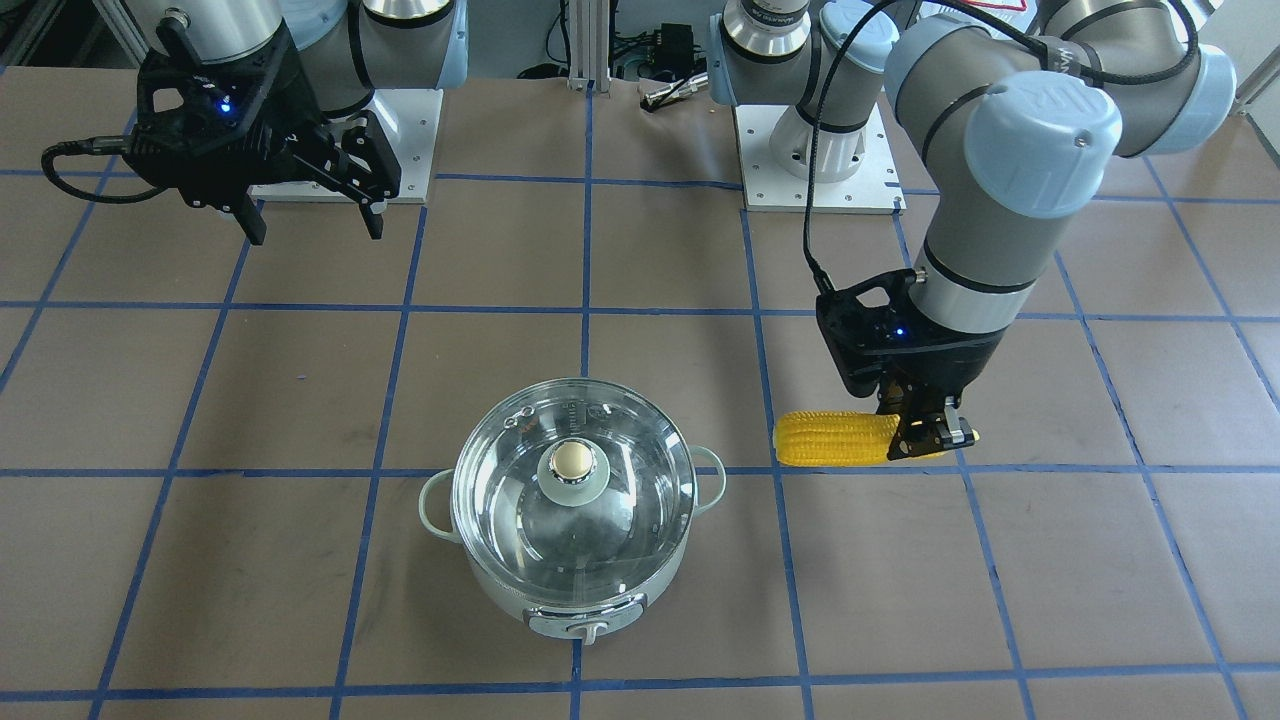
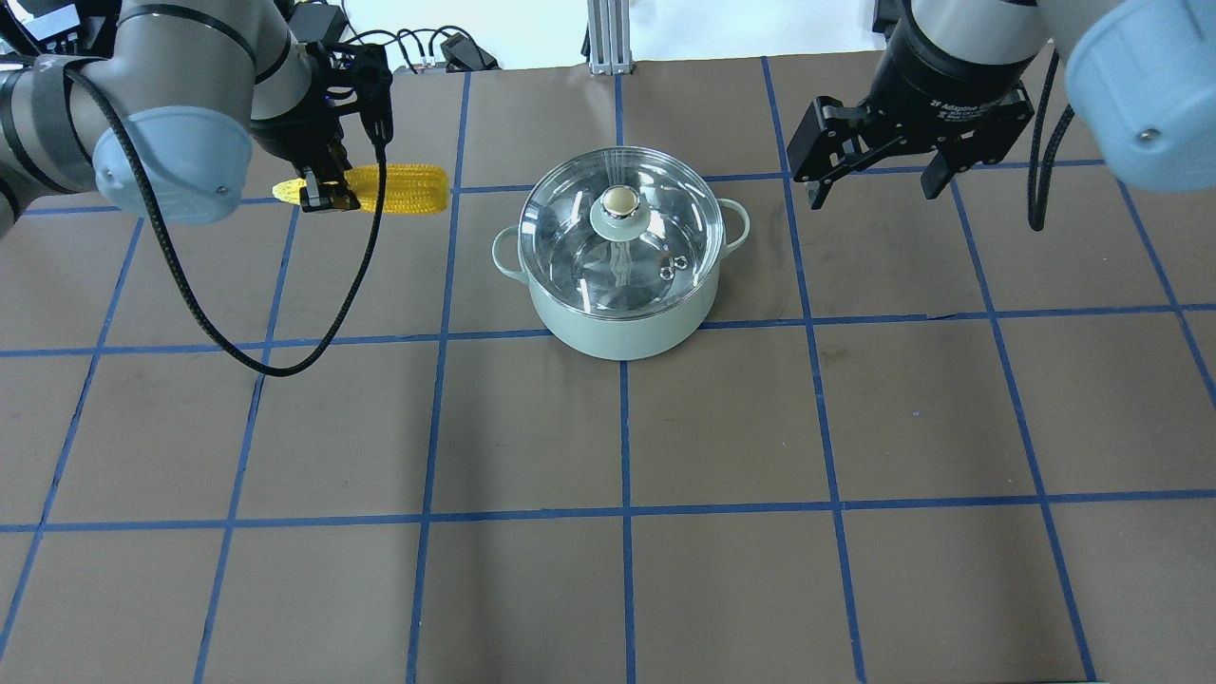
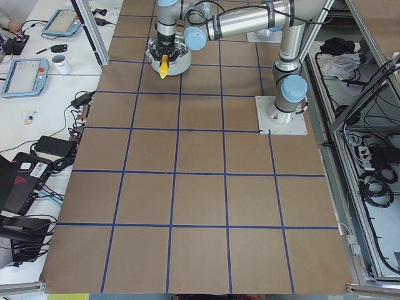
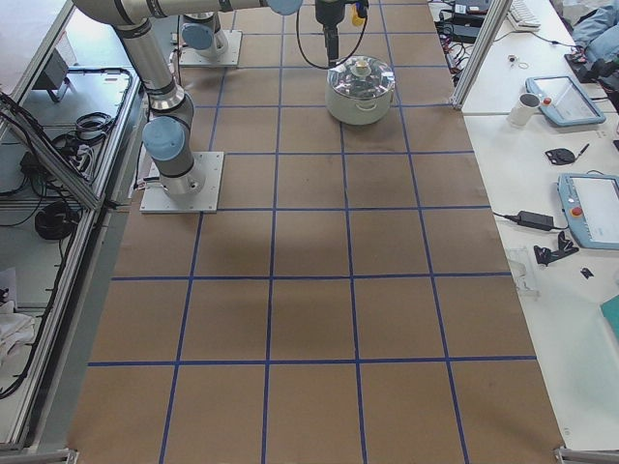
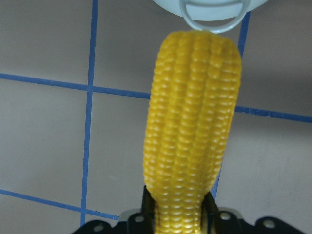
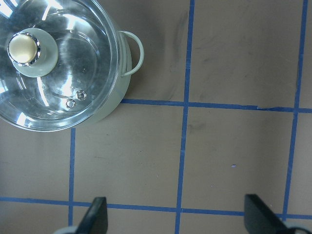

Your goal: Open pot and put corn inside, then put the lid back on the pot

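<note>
Next, my right gripper grabs the glass lid by its knob (image 1: 571,458) to open the pot for the corn (image 1: 837,438).
The mint-green pot (image 2: 617,328) stands on the table with the clear glass lid (image 2: 570,247) on it, knob (image 2: 617,201) up. My left gripper (image 2: 323,195) is shut on the pointed end of the yellow corn (image 2: 404,188) and holds it level to the pot's left, blunt end towards the pot. In the left wrist view the corn (image 5: 192,131) points at a pot handle (image 5: 214,14). My right gripper (image 2: 869,190) is open and empty, up above the table to the pot's right. The right wrist view shows the lid (image 6: 73,92) at upper left.
Brown table (image 2: 722,427) with a blue tape grid. The arm bases (image 1: 815,150) stand at the robot's edge. A black cable (image 2: 275,370) loops down from the left arm. Side benches with tablets (image 4: 590,208) lie beyond the table's edge.
</note>
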Robot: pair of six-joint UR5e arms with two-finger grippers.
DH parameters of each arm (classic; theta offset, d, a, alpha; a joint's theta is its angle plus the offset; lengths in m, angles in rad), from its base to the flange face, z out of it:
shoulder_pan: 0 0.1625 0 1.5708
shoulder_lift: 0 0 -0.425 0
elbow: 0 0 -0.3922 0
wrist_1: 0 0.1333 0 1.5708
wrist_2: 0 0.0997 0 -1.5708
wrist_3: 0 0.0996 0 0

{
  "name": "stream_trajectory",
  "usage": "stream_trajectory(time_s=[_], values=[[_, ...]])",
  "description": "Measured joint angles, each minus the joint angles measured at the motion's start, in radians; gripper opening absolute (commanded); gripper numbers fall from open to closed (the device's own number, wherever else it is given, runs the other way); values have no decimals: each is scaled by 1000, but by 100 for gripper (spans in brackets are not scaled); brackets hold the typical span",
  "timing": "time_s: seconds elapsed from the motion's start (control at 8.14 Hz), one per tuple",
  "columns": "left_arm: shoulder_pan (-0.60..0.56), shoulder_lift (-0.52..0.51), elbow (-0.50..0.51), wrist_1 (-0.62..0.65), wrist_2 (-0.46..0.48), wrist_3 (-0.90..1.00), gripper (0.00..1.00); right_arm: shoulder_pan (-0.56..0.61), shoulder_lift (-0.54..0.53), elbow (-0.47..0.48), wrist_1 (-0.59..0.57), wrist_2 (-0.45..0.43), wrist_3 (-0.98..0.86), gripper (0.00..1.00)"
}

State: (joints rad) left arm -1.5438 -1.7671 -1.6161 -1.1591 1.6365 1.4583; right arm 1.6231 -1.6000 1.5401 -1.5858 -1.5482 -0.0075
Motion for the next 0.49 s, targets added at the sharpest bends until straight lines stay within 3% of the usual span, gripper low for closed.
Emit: stream_trajectory(time_s=[0.49], values=[[-25,4,2,4,-5,11,0,3,9,-2,-10,6,10,100]])
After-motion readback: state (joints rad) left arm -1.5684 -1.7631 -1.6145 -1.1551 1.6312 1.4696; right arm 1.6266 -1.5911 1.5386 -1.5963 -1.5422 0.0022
